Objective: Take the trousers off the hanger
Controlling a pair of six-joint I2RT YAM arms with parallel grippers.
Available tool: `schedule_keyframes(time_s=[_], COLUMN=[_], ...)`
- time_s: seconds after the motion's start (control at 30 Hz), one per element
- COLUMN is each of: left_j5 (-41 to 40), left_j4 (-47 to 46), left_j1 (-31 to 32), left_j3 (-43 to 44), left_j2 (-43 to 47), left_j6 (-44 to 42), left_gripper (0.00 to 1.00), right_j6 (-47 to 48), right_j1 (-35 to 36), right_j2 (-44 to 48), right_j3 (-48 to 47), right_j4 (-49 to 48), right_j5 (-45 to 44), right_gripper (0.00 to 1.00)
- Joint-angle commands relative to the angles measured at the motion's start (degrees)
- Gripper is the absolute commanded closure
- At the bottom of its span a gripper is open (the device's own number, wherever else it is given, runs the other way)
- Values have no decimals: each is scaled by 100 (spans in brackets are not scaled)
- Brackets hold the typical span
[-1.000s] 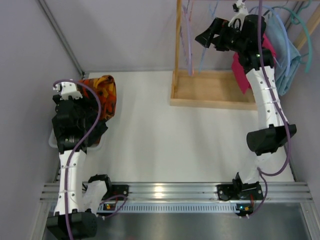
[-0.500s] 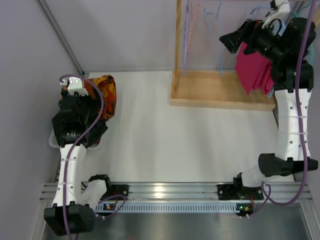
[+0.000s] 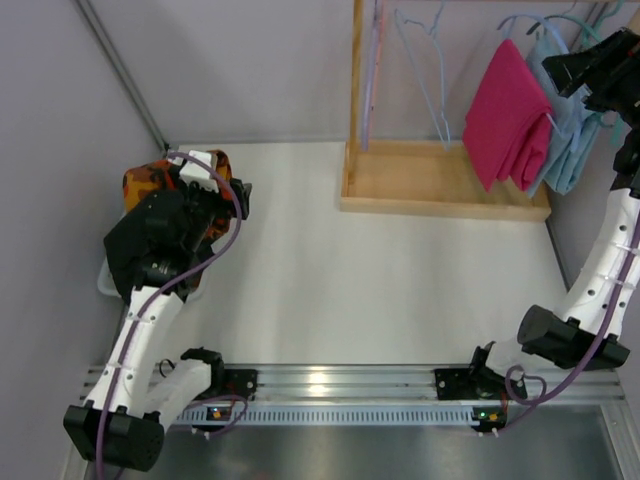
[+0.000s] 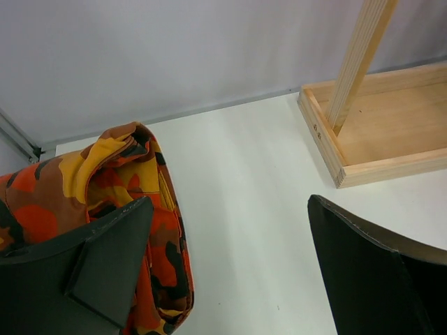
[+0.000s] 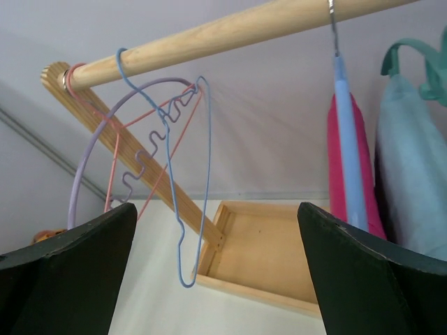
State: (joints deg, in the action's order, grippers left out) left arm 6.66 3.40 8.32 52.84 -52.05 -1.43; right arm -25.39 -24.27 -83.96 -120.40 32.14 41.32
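I should grab the blue hanger's near arm with my right gripper next, which leaves its hook and the pink trousers (image 3: 508, 115) free, so the hanger can be unhooked and the trousers removed.
Pink trousers (image 3: 508, 115) hang folded over a blue hanger (image 5: 347, 139) on the wooden rail (image 5: 230, 31), and they show as a pink strip (image 5: 336, 174) in the right wrist view. My right gripper (image 3: 572, 68) is open and empty at the far right, level with the rail. It stands to the right of the pink trousers and apart from them (image 5: 216, 209). At the left, my left gripper (image 3: 238, 192) is also open and empty. It hovers at the right edge of an orange camouflage garment (image 4: 105, 188), with bare table between its fingers (image 4: 230, 202).
A light-blue garment (image 3: 565, 150) hangs on a teal hanger (image 5: 408, 56) right of the pink one. Empty wire hangers (image 5: 188, 174) hang at the rail's left end. The rack's wooden base tray (image 3: 440, 180) sits at the back right, with a slanted post (image 4: 360, 63).
My right arm swung from in front of the rack to the far right, uncovering the pink trousers. My left arm turned rightward, off the camouflage garment toward open table.
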Motion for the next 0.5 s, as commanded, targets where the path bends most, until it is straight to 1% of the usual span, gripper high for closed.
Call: schedule_keyframes(time_s=[0.0,0.23,0.33,0.47], left_j5=[99,170,91,-112], left_j4=[-454,-454,-463,-524], left_j1=[135,495,644,654], left_j3=[305,429,508,613], left_j2=[-68,-200,-253,-314], left_j6=[-261,-480,-647,-665], left_gripper=[2,2,2,2], right_j6=[-238,-107,25,244], right_j1=[-279,-333,-324,-306], right_j2=[188,-391,-620,-674], right_j3=[-54,-343,-423,-239], right_j4=[-411,99,433,399], right_j5=[131,-185,-466,-774], right_gripper=[1,1,4,5])
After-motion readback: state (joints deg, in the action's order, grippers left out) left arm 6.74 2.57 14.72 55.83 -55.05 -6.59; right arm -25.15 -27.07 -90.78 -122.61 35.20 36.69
